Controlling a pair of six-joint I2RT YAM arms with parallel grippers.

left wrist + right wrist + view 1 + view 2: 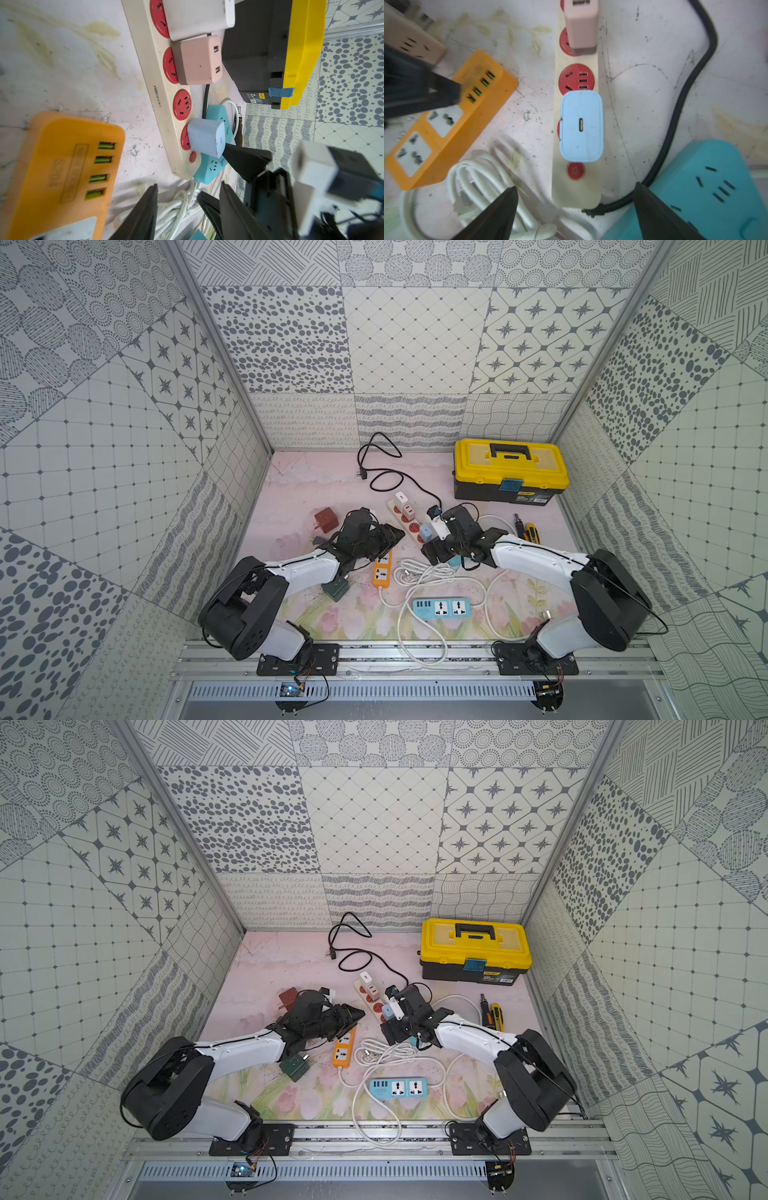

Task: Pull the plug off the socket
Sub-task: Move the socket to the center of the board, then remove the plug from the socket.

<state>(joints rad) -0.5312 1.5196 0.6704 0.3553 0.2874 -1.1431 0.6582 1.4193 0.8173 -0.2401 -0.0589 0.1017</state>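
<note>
My right gripper grabs the light blue plug (pixel 427 533) across its opposite long sides next, to pull it off the power strip's red socket.
A cream power strip (pixel 154 87) with red sockets lies mid-table. Three plugs stand in it: a white one (pixel 197 16) at the far end, a pink one (pixel 199 60) beside it, and a light blue one (pixel 581 126) in the socket nearest the red switch. My right gripper (pixel 575 185) is open above the strip's switch end, and its fingers straddle the strip just short of the light blue plug (pixel 427 533). My left gripper (pixel 188 185) hovers left of the strip over the orange strip's end. Its jaws stand apart with only white cable behind the gap.
An orange power strip (pixel 382 568) lies left of the cream one. A teal socket block (pixel 708 187) sits right of it, and a black cord (pixel 691 83) runs past. A coiled white cable (pixel 419 574), a blue strip (pixel 441 608) and a yellow toolbox (pixel 510 468) are nearby.
</note>
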